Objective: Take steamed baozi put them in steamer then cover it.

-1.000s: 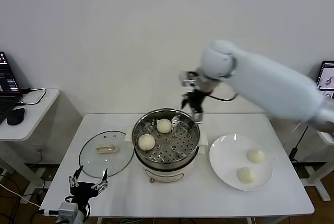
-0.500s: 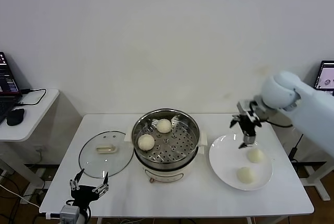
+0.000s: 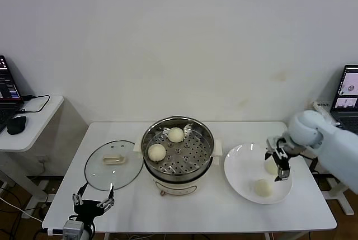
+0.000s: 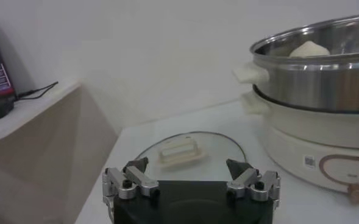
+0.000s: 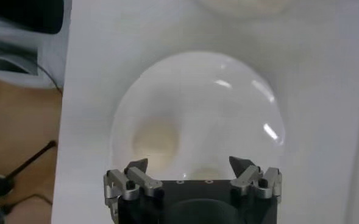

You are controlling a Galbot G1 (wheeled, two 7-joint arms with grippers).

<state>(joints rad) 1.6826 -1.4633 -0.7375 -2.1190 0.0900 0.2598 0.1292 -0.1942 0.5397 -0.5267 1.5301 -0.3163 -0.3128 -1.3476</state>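
I need to grab the front baozi by its rounded sides with my right gripper next, to fill the steamer (image 3: 178,153).
The steamer (image 3: 178,153) stands mid-table with two steamed baozi (image 3: 176,134) (image 3: 157,151) on its perforated tray. Two more lie on the white plate (image 3: 240,166): one at the front (image 3: 261,187), one (image 3: 271,166) partly behind my right gripper (image 3: 278,165). That gripper hangs open just over the plate, nothing between its fingers. In the right wrist view (image 5: 191,163) one baozi (image 5: 156,139) lies off to the side of the jaws. The cover (image 3: 113,164) lies flat left of the steamer. My left gripper (image 3: 92,201) waits open at the table's front left, facing the cover (image 4: 185,152).
A side table (image 3: 33,118) with a laptop and a mouse stands far left. Another laptop (image 3: 348,89) is at the right edge. The steamer's wall (image 4: 316,76) rises close to the cover in the left wrist view. Bare tabletop runs along the front edge.
My right arm swung from behind the steamer over to the plate and came down towards the rear baozi, jaws open throughout. The left arm barely moved.
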